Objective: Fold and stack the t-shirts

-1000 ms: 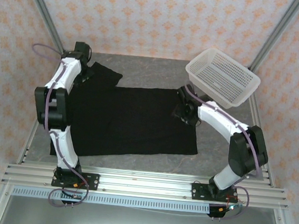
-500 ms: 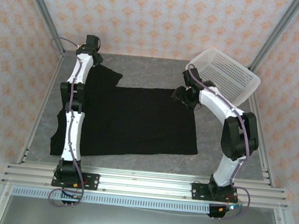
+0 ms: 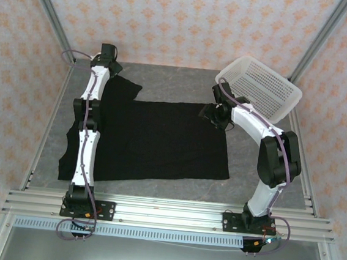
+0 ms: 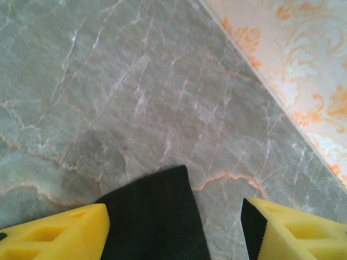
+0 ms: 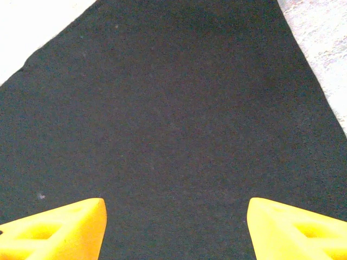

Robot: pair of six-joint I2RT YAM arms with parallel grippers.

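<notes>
I need to fold the t-shirt's far side over its near side, so my left gripper should grab the black t-shirt's far sleeve near its tip (image 3: 113,77) (image 4: 165,213) next.
A black t-shirt (image 3: 160,141) lies spread flat on the grey marble table (image 3: 172,84), its plain black side up. My left gripper (image 3: 113,70) is stretched to the back left, at the tip of the far sleeve (image 3: 127,88). In the left wrist view the gripper (image 4: 174,227) is open, its yellow fingers (image 4: 59,233) either side of the sleeve's black corner (image 4: 157,216), which lies on the table. My right gripper (image 3: 212,113) hovers at the shirt's far right corner. It is open (image 5: 176,216), with flat black cloth (image 5: 173,119) beneath it.
A white perforated basket (image 3: 231,71) sits tilted at the back right, close behind the right arm. The patterned wall (image 4: 303,65) runs just beyond the left gripper. Bare table surrounds the shirt at the back and along the front edge.
The left arm has straightened out toward the back-left corner and its jaws have widened. The right gripper has shifted slightly toward the back at the shirt's corner.
</notes>
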